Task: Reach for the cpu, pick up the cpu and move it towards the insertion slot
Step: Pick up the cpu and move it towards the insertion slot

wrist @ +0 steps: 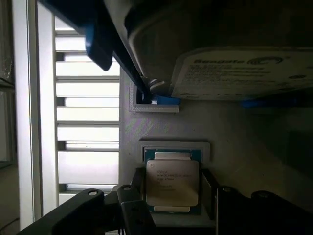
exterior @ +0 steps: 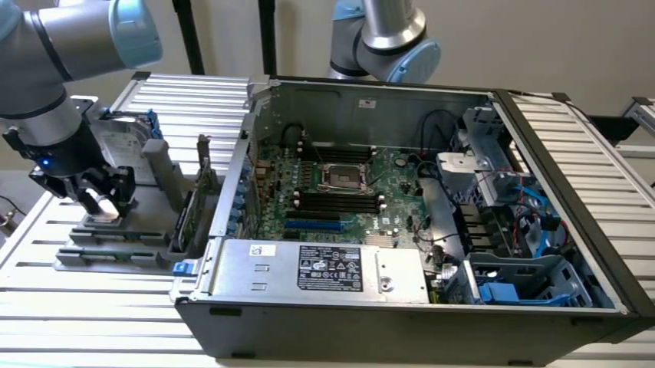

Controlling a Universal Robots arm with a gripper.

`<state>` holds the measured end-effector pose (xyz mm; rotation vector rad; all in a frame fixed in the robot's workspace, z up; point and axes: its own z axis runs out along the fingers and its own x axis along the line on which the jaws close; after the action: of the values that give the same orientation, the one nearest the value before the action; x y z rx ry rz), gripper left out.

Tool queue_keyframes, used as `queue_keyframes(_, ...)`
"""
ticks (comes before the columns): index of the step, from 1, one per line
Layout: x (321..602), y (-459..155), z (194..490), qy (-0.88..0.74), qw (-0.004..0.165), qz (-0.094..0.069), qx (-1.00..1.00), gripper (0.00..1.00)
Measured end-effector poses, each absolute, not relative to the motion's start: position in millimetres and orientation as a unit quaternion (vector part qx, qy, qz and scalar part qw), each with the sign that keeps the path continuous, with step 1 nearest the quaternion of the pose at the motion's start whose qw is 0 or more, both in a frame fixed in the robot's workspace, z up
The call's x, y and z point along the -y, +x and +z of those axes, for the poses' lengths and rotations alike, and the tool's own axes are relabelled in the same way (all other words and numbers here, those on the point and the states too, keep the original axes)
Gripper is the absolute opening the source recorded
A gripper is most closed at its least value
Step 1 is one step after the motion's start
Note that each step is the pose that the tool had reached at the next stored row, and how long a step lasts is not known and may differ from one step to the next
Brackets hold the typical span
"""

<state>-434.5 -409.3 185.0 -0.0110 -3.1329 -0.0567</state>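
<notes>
The raised rim of the holder's hollow goes around the corners of the cpu. My gripper already has the cpu by its open side edges and needs to lift it up away from the holder next.
The cpu, a small square chip with a silvery top, lies flat in its recess on the grey holder. My gripper is lowered over it, closed on it, with one dark finger on each side against the chip's edges. In the exterior view the gripper stands over the grey holder at that view's left, outside the computer case. The insertion slot, a square socket with a shiny frame and dark centre, sits on the motherboard inside the open case.
A silver hard drive with blue bracket stands on the holder right behind the gripper, also close above the chip as the hard drive. Cards stand upright between holder and case. A second arm hangs behind the case.
</notes>
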Motion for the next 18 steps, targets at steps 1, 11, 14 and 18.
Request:
queue_keyframes(1,409,-434,186,-0.003,0.004,-0.018,1.000,0.55)
queue_keyframes(11,409,-434,215,-0.004,0.008,-0.018,1.000,0.55)
queue_keyframes(14,409,-433,229,-0.004,0.008,-0.018,1.000,0.55)
queue_keyframes(18,409,-431,247,-0.004,0.008,-0.018,1.000,0.55)
